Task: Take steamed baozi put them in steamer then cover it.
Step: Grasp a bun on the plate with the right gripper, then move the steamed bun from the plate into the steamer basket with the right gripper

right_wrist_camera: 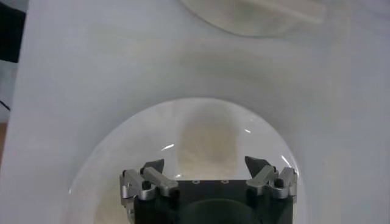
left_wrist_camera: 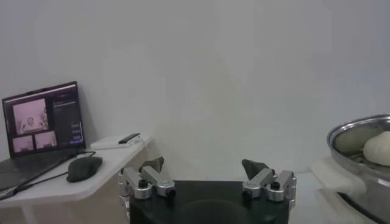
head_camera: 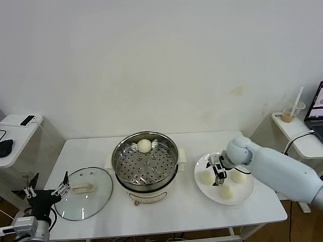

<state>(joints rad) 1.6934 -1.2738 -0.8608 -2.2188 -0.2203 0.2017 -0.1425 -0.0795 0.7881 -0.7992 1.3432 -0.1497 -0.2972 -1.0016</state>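
The right gripper will fill the steamer next, so it will grab the baozi nearest the steamer by its rounded sides.
The steamer (head_camera: 151, 186) stands mid-table with one baozi (head_camera: 144, 145) on its perforated tray. Three more baozi lie on a white plate (head_camera: 246, 193) to its right: one at the plate's left (head_camera: 206, 177), one at the front (head_camera: 226, 191), one at the right (head_camera: 239, 176). My right gripper (head_camera: 218, 172) hovers open over this plate between them, holding nothing; in the right wrist view its jaws (right_wrist_camera: 207, 165) stand wide over the plate (right_wrist_camera: 122, 134). The glass cover (head_camera: 83, 192) lies flat left of the steamer. My left gripper (head_camera: 48, 190) waits open beside it, off the table's left front corner.
The left wrist view shows the left gripper (left_wrist_camera: 207, 167), the steamer's rim (left_wrist_camera: 356, 131) with the baozi (left_wrist_camera: 379, 148), and a side table with a laptop (left_wrist_camera: 42, 119) and mouse (left_wrist_camera: 84, 168). A cup (head_camera: 290, 113) stands on a side table at far right.
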